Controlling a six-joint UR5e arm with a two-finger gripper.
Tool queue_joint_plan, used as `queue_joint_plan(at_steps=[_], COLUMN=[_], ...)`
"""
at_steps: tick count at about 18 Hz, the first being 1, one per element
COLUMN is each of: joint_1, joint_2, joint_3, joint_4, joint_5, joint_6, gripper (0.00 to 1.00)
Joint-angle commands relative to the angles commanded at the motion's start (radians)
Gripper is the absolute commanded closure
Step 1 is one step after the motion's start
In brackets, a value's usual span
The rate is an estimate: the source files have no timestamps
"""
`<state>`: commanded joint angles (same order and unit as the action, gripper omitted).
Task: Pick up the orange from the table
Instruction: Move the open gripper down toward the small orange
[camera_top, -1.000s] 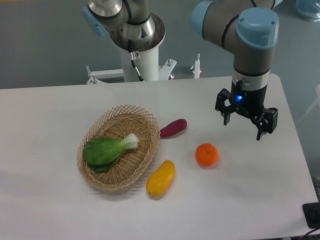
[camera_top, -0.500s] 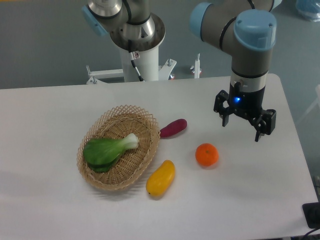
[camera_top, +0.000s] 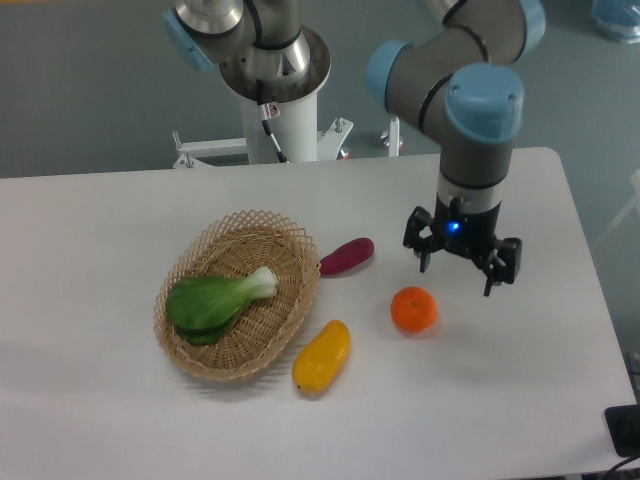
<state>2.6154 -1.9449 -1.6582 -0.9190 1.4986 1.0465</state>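
Observation:
The gripper next needs to grab the orange (camera_top: 414, 309) by its round sides, so it can pick it up from the table.
The orange (camera_top: 414, 309) is a small round bright-orange fruit lying on the white table (camera_top: 90, 400), right of centre. My gripper (camera_top: 456, 279) hangs above the table just up and to the right of the orange, clear of it. Its two black fingers (camera_top: 489, 280) point down and stand wide apart, open, with nothing between them.
A purple oblong vegetable (camera_top: 347, 256) lies left of the gripper. A yellow mango-like fruit (camera_top: 322, 356) sits lower left of the orange. A wicker basket (camera_top: 290, 320) holding a green leafy vegetable (camera_top: 215, 300) stands at left. The table's right edge runs near the arm.
The arm has swung left and a little down, bringing the open gripper closer to the orange. The fruits and basket have not moved.

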Motion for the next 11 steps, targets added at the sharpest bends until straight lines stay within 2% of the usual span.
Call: queue_joint_plan(at_steps=[6, 7, 11], joint_1=[-0.005, -0.011, -0.015], joint_2=[-0.068, -0.069, -0.085], joint_3=[-0.009, 0.006, -0.009], joint_4=[0.003, -0.01, -0.023], joint_5=[0.015, 0.031, 0.032], joint_6=[-0.071, -0.098, -0.141], gripper=[0.0, 0.0, 0.0])
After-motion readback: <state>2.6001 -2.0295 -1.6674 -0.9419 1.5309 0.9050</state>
